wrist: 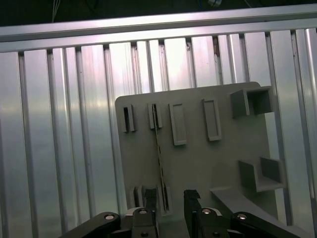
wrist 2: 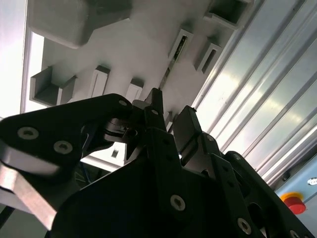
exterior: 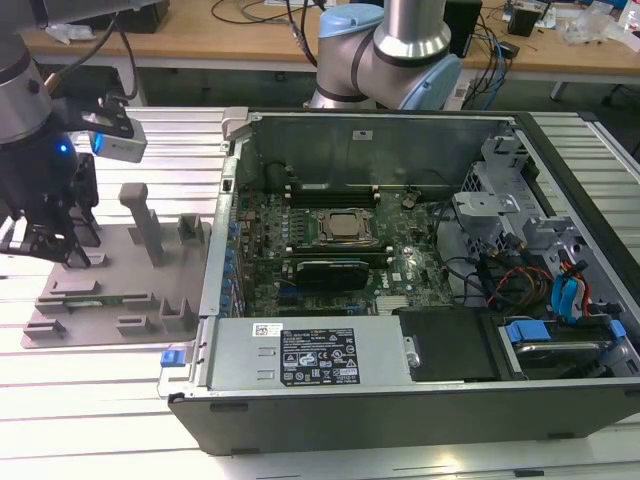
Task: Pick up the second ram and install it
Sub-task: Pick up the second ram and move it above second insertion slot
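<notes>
I need to grab the second ram with my gripper next, and I should hold it by its bare middle, because the tray's slots enclose both ends of this long thin stick.
The second ram is a thin green stick standing on edge in a slot of the grey tray. In the exterior view the second ram lies along the near side of the grey tray. My gripper hangs low over the tray's end at the exterior view's left. In the first wrist view my gripper is open, and the stick's near end runs in between the fingers, close beside one fingertip. The second wrist view shows my gripper with its black fingers apart and the stick's edge just beyond them.
An open computer case fills the exterior view's right, with the motherboard, a silver processor and memory slots inside. Tall posts rise from the tray. Ribbed aluminium table surrounds it. The arm's base stands behind the case.
</notes>
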